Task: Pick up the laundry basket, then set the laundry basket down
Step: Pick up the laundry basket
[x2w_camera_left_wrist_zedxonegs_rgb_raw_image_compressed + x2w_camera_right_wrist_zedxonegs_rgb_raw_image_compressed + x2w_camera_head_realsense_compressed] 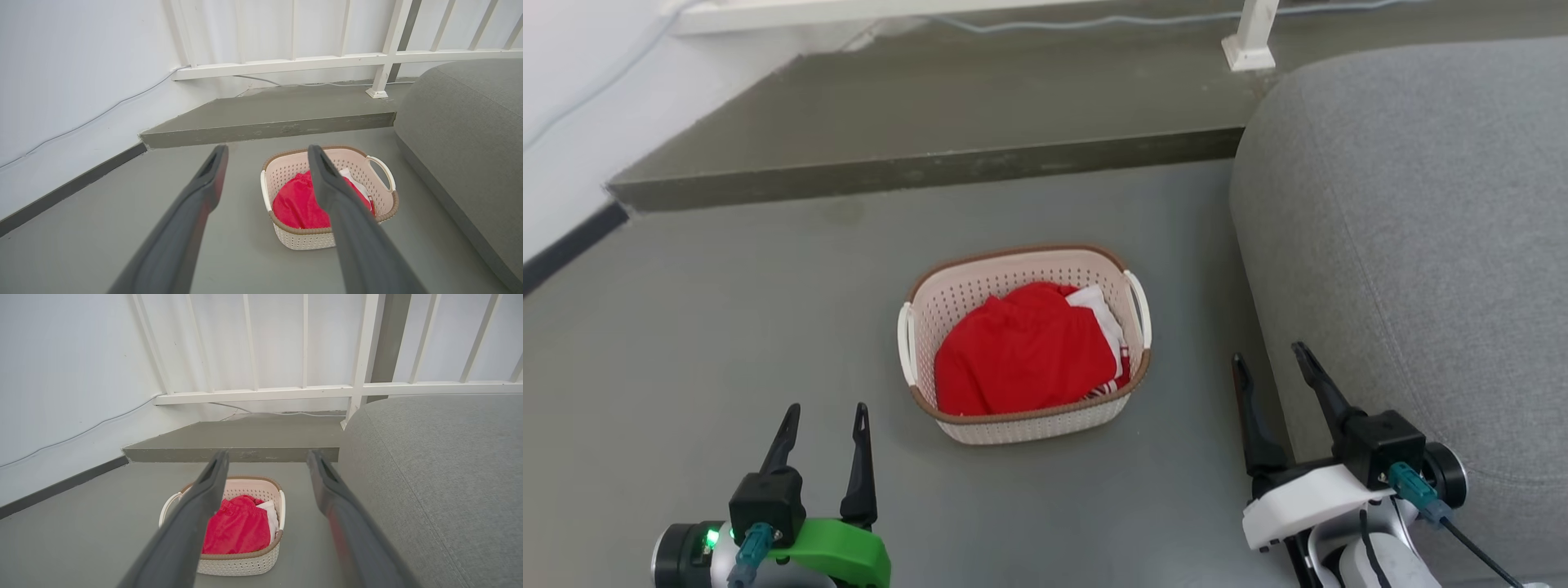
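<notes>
The basket's body has holes and is wider than my fingers can span, so to pick up the laundry basket [1029,429], my left gripper next needs to grab the basket's slim white handle facing the wall [905,343].
The laundry basket [1029,429] stands on the grey floor, cream-white and perforated with a brown rim and a white handle on each side. Red and white clothes [1021,351] fill it. My left gripper [826,415] hovers open at the lower left, short of the basket and apart from it. At the lower right, my right gripper [1268,357] is open too, between the basket and the sofa. The left wrist view has the basket [304,241] ahead and to the right of the gripper [267,150]. In the right wrist view the basket [245,565] lies low and left of the gripper [267,456].
A grey sofa [1413,245] fills the right side, close to my right gripper. Behind the basket runs a raised grey step [931,122] with a white railing post [1250,41] on it. A white wall [572,98] with a dark baseboard borders the left.
</notes>
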You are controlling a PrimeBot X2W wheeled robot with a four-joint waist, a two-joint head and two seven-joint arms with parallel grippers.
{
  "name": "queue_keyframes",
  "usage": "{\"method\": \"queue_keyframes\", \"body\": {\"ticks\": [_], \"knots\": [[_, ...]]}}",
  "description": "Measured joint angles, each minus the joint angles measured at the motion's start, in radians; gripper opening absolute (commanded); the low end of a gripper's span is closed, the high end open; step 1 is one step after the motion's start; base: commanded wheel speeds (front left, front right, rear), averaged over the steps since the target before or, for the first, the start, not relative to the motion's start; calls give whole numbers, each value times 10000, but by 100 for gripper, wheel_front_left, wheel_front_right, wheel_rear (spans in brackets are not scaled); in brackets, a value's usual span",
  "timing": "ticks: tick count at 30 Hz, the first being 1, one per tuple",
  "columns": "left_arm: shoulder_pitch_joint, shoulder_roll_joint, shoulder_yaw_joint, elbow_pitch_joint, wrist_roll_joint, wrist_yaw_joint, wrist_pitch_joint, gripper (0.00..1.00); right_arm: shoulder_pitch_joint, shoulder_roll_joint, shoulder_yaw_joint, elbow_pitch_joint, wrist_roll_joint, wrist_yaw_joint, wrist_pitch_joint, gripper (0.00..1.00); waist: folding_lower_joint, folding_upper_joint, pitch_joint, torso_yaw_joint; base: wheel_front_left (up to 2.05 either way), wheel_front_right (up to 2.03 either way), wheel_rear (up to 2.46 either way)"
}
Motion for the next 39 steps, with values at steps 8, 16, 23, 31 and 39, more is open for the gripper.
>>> {"method": "queue_keyframes", "body": {"ticks": [8,16,23,31,39], "knots": [[-395,-4,-23,-19,10,-86,0,100,-569,-2,52,-2,307,61,-2,100,0,0,795,-94,0,0,0],[-1216,-25,-36,6,79,-90,0,100,-1543,-8,17,92,307,165,-2,100,0,0,1764,-229,0,0,0],[-1990,-40,71,104,81,-90,-2,100,-2511,-29,-50,238,408,205,-2,100,0,0,2658,-345,0,0,0],[-3101,-63,370,199,82,-88,-4,100,-3840,-54,-44,502,441,297,-17,100,1,0,3821,-501,0,0,0],[-3826,-86,357,372,171,-88,-31,100,-4811,-109,-4,750,441,374,-29,100,1,0,4732,-590,0,0,0]]}}
